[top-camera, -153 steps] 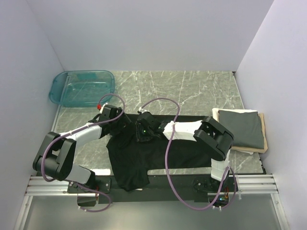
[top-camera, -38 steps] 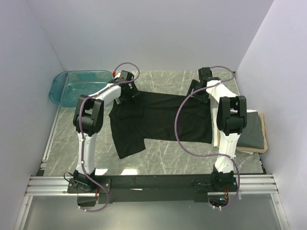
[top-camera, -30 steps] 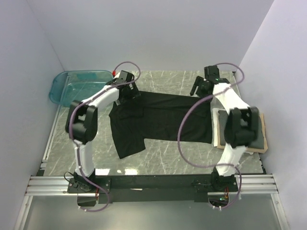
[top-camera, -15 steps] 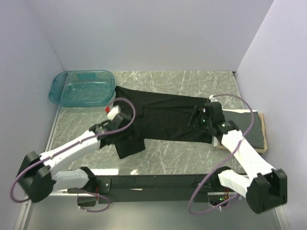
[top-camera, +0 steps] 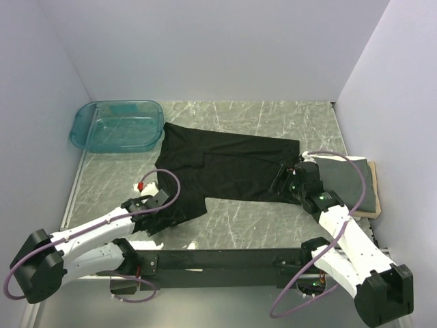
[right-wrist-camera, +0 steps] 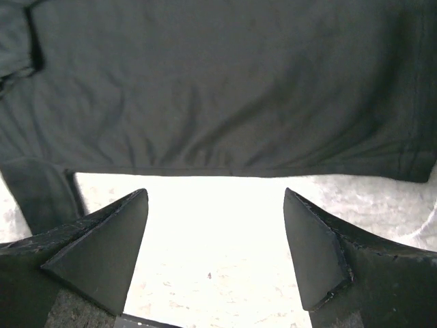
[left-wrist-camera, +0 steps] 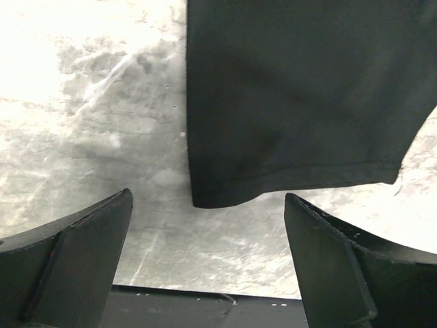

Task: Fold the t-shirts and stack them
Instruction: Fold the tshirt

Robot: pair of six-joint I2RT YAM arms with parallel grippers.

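I will next take hold of the black t-shirt's near sleeve by its hem corner [left-wrist-camera: 207, 195] with my left gripper, to fold the t-shirt's near side across its far side.
The black t-shirt [top-camera: 229, 164] lies spread flat across the middle of the marble table, with one sleeve [top-camera: 184, 205] pointing to the near left. My left gripper [top-camera: 164, 208] hovers open at that sleeve's near end. In the left wrist view the sleeve hem [left-wrist-camera: 293, 102] sits just beyond the left gripper [left-wrist-camera: 207, 205], with nothing between the fingers. My right gripper [top-camera: 285, 179] is open over the shirt's near right corner. Bare table shows inside the right gripper [right-wrist-camera: 215, 198], and the shirt's hem [right-wrist-camera: 218, 89] lies ahead. The dark grey t-shirt [top-camera: 351, 179] rests folded at the right.
A flat tan board [top-camera: 369, 213] carries the grey shirt by the right wall. A clear teal tub [top-camera: 117, 126] stands at the back left. The black rail [top-camera: 218, 260] runs along the table's near edge, and purple-grey walls close in three sides.
Both arms have drawn back from the shirt's far edge to its near side. The shirt now lies released and spread out. The right jaws have opened much wider.
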